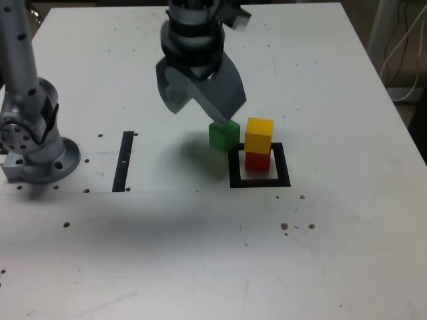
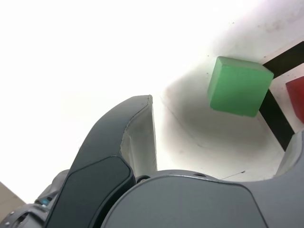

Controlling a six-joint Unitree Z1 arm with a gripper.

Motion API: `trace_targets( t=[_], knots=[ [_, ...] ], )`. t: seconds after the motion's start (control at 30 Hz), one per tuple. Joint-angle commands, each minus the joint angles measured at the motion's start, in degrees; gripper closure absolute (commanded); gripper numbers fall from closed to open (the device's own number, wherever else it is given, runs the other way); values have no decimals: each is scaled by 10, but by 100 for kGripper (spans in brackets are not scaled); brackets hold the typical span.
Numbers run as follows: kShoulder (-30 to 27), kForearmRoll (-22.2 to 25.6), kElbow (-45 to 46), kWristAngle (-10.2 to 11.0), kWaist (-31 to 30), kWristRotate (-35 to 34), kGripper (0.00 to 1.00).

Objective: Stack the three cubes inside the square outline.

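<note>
Next, my gripper grabs the green cube [image 1: 223, 135] by two opposite sides. The green cube then tops the stack inside the square outline.
The yellow cube [image 1: 259, 135] sits on the red cube [image 1: 257, 161] inside the square outline [image 1: 261, 182], towards its back. The green cube [image 1: 223, 135] rests on the table just outside the outline's left side in the exterior view. My gripper [image 1: 200, 107] hangs open over and slightly behind the green cube, one fingertip close above the cube's top, nothing between the fingers. The wrist view shows the green cube [image 2: 239, 86] ahead of a dark finger [image 2: 137, 137], beside the black border [image 2: 275, 116] and an edge of the red cube [image 2: 297, 97].
A straight narrow black strip [image 1: 124, 162] lies at the exterior view's left, near the arm's grey base [image 1: 37, 150]. Small dark specks [image 1: 285, 227] dot the white table [image 1: 200, 267]. Cables [image 1: 400, 47] hang beyond the table's right edge.
</note>
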State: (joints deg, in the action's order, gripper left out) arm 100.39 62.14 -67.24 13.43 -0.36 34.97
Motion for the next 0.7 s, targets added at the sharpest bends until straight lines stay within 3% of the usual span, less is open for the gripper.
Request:
trace_targets(
  t=[0.0, 0.67],
  knots=[
    [11, -9, 1, -4, -1, 1, 1],
    [55, -30, 10, -1, 4, -4, 3]
  ],
)
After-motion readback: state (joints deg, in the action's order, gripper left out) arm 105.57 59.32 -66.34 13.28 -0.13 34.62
